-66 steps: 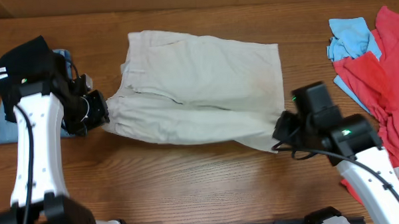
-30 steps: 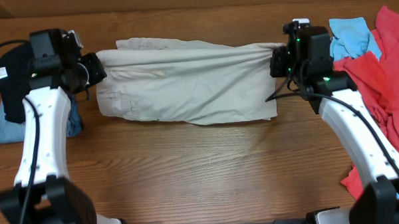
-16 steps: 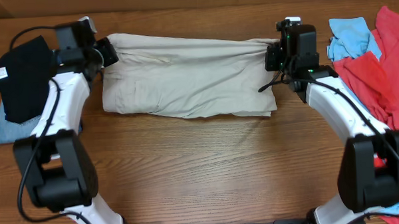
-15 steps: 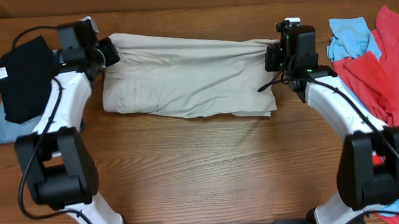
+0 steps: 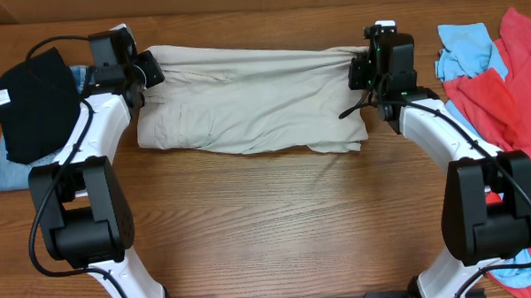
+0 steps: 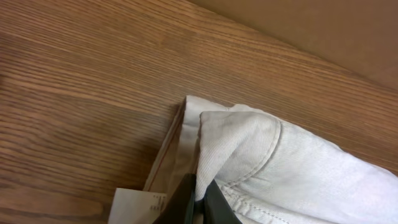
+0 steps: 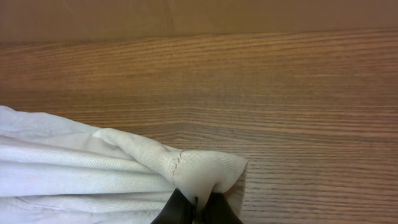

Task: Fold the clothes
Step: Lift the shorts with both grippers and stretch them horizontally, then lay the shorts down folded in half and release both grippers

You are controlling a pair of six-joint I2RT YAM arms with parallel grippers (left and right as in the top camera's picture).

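Observation:
I should open my left gripper now, because the held corner of the shorts is low over the shorts' own spread cloth.
The pale beige shorts (image 5: 250, 101) lie folded in half lengthwise across the back of the wooden table. My left gripper (image 5: 148, 69) is shut on the shorts' upper left corner; the left wrist view shows its fingers (image 6: 199, 202) pinching the seamed cloth (image 6: 261, 149), with a small white label (image 6: 134, 205) beside them. My right gripper (image 5: 358, 68) is shut on the upper right corner; the right wrist view shows its fingers (image 7: 198, 208) pinching a bunched fold of cloth (image 7: 199, 168). Both held corners sit low, near the table's far edge.
A black garment (image 5: 29, 100) lies on a blue one (image 5: 5, 167) at the far left. Red clothes (image 5: 511, 78) and a light blue cloth (image 5: 466, 49) are piled at the right. A brown wall (image 7: 186, 15) runs along the table's back edge.
Both grippers carried the near edge of the shorts up and away to the far edge, folding the cloth in half. In the last half second they moved only slightly farther back.

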